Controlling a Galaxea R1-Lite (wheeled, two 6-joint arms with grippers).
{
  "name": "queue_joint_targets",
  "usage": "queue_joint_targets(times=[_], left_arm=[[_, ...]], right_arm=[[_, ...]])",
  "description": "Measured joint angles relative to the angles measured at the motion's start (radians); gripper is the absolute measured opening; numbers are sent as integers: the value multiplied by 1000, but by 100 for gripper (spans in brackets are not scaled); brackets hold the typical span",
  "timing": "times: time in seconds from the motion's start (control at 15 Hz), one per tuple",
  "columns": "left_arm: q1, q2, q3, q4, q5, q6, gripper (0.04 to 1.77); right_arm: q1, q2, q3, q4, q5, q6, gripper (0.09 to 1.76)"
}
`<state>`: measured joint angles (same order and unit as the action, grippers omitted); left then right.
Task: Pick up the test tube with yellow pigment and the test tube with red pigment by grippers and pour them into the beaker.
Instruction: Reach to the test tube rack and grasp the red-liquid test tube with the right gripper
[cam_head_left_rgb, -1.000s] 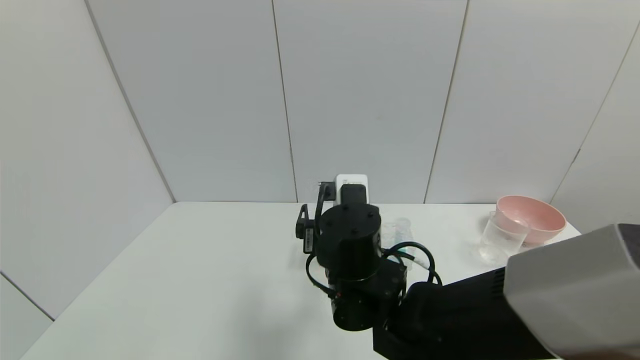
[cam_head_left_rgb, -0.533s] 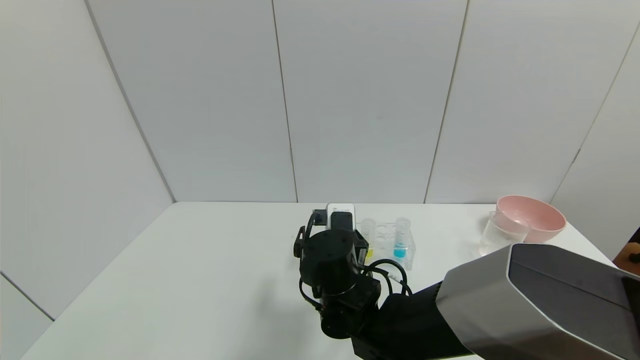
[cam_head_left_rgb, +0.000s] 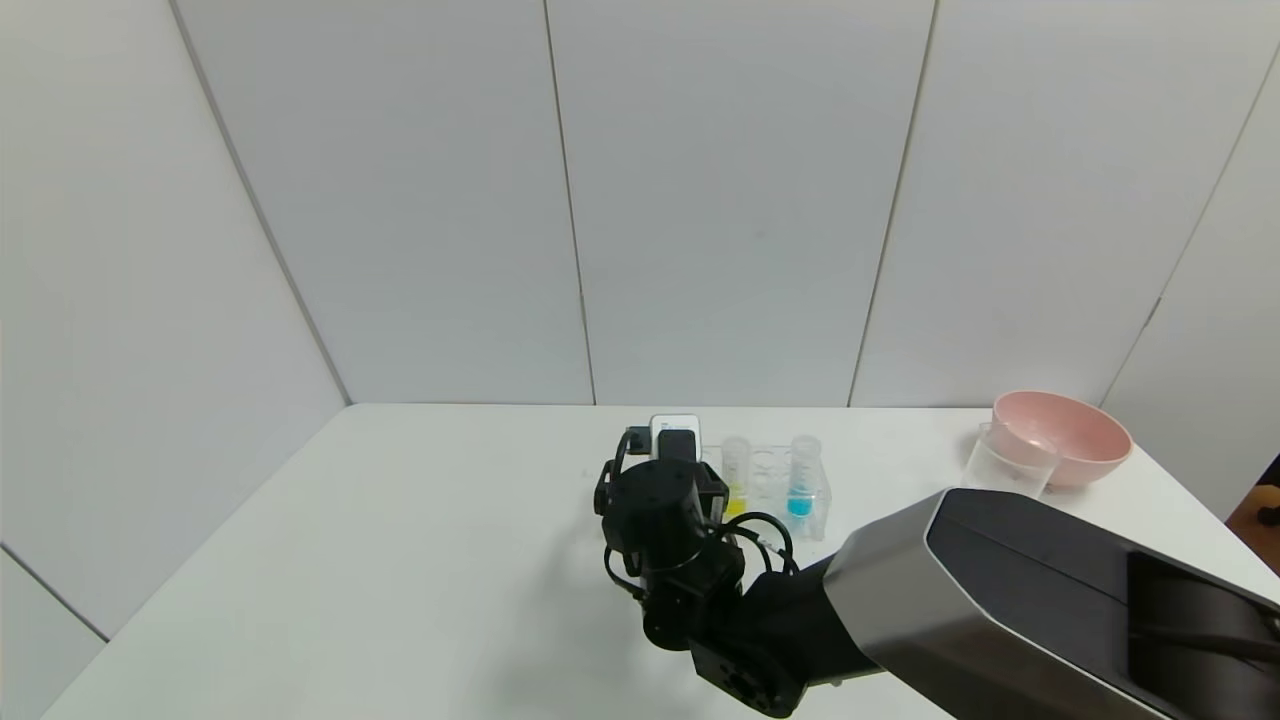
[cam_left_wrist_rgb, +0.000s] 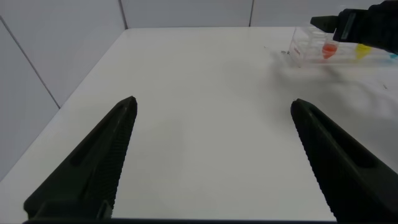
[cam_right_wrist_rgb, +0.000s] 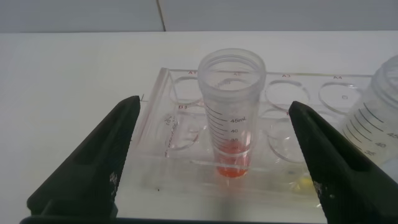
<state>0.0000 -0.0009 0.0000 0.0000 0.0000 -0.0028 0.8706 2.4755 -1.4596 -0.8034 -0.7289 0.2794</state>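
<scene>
I will next use my right gripper to pour into the beaker. It should hold the red-pigment test tube by the graduated side beside the tube's rim (cam_right_wrist_rgb: 231, 118) for that.
The red-pigment test tube (cam_right_wrist_rgb: 231, 118) stands upright in a clear rack (cam_right_wrist_rgb: 168, 149), with orange-red liquid at its bottom. My right gripper (cam_right_wrist_rgb: 216, 106) is open, one finger on each side of this tube, not touching it. In the head view the right wrist (cam_head_left_rgb: 660, 500) hides the red tube. The yellow-pigment test tube (cam_head_left_rgb: 736, 468) stands in the rack just right of the wrist, and it also shows in the right wrist view (cam_right_wrist_rgb: 380, 118). The beaker (cam_head_left_rgb: 1005, 462) stands at the far right. My left gripper (cam_left_wrist_rgb: 214, 104) is open and empty over bare table, out of the head view.
A tube with blue liquid (cam_head_left_rgb: 802, 475) stands at the rack's right end. A pink bowl (cam_head_left_rgb: 1065, 435) sits right behind the beaker. The right arm's grey casing (cam_head_left_rgb: 1000, 600) fills the lower right. The left wrist view shows the rack (cam_left_wrist_rgb: 308, 46) far off.
My right arm has come down and to the left, uncovering the yellow and blue tubes. Its open gripper now stands at the rack's left end, around the red tube.
</scene>
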Motion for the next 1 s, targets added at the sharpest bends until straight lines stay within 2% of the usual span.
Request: queue_joint_targets(times=[0.47, 0.53, 0.73, 0.93, 1.0], left_arm=[[0, 0, 0, 0, 0, 0, 176], [0, 0, 0, 0, 0, 0, 176], [0, 0, 0, 0, 0, 0, 176], [0, 0, 0, 0, 0, 0, 176], [0, 0, 0, 0, 0, 0, 176]], right_arm=[[-40, 49, -92, 55, 69, -1, 171], [-43, 51, -94, 58, 75, -1, 151], [-49, 58, -99, 71, 74, -2, 108], [-50, 64, -101, 73, 71, -4, 82], [-50, 66, -103, 73, 70, -4, 78]])
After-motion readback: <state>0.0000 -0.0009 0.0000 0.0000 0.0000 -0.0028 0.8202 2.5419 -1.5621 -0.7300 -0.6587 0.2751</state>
